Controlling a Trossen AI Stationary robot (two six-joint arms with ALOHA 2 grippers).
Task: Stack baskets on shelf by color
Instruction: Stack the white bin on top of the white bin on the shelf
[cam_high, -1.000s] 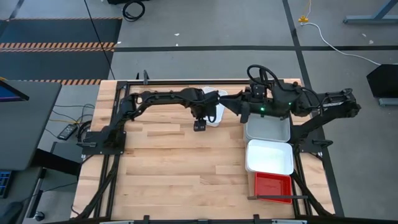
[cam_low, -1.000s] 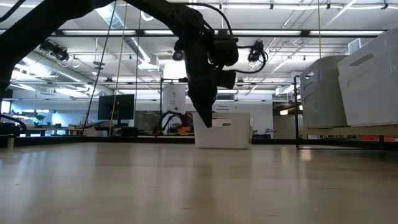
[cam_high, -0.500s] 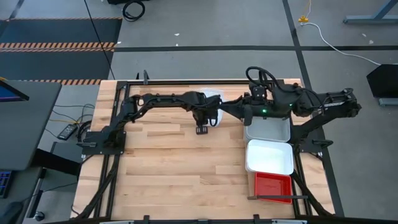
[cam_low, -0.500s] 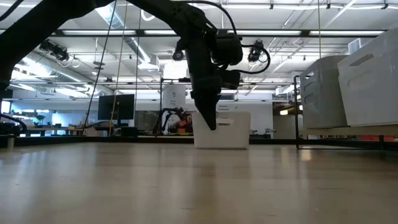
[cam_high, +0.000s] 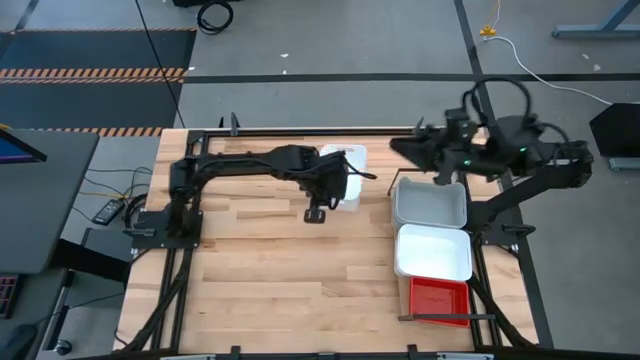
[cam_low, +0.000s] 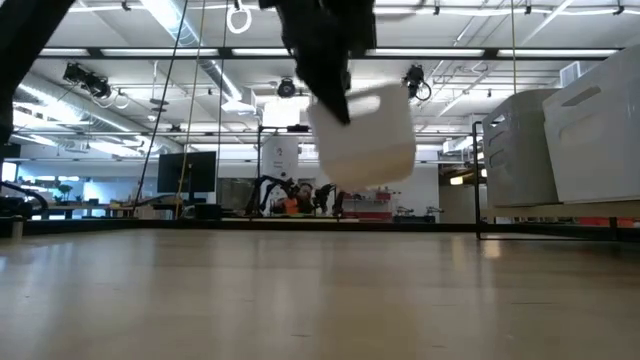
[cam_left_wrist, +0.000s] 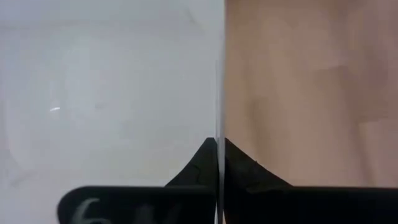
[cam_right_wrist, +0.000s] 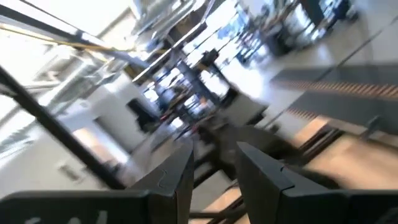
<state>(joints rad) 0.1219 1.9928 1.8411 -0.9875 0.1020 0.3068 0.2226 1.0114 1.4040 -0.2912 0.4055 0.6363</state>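
Observation:
The white basket's free rim (cam_high: 362, 165) is opposite the held side. My right gripper should pinch it there next, to stack the basket with its match on the shelf (cam_high: 432, 255).
My left gripper (cam_high: 326, 187) is shut on a white basket (cam_high: 345, 170) at the middle of the table's far part. In the low view the basket (cam_low: 365, 135) hangs clear of the tabletop, a little tilted. My right gripper (cam_high: 398, 147) is raised near the far right. It stands open with nothing between its fingers (cam_right_wrist: 177, 177). A light grey basket (cam_high: 430, 203), a white basket (cam_high: 433, 250) and a red basket (cam_high: 438, 297) sit in a row along the right edge. In the low view they rest on the raised shelf (cam_low: 560, 209). My left gripper pinches the white basket's thin wall (cam_left_wrist: 219, 118) on the side toward the table's near edge. One finger (cam_left_wrist: 196, 171) is inside the basket and the other (cam_left_wrist: 245, 171) outside. The fingers come from above, pointing down. The basket hangs below them, clear of the table.
Black frame rails (cam_high: 300, 131) run along the table's far edge, and there are arm mounts at both sides. A dark bar (cam_high: 450, 318) lies across the near end of the basket row. Bare tabletop (cam_high: 290, 270) spreads over the middle and near left.
My left gripper has shut on the white basket's wall and gone up, lifting the basket off the table, where it now hangs slightly tilted. My right arm has drawn back from beside the basket toward the table's far right and risen.

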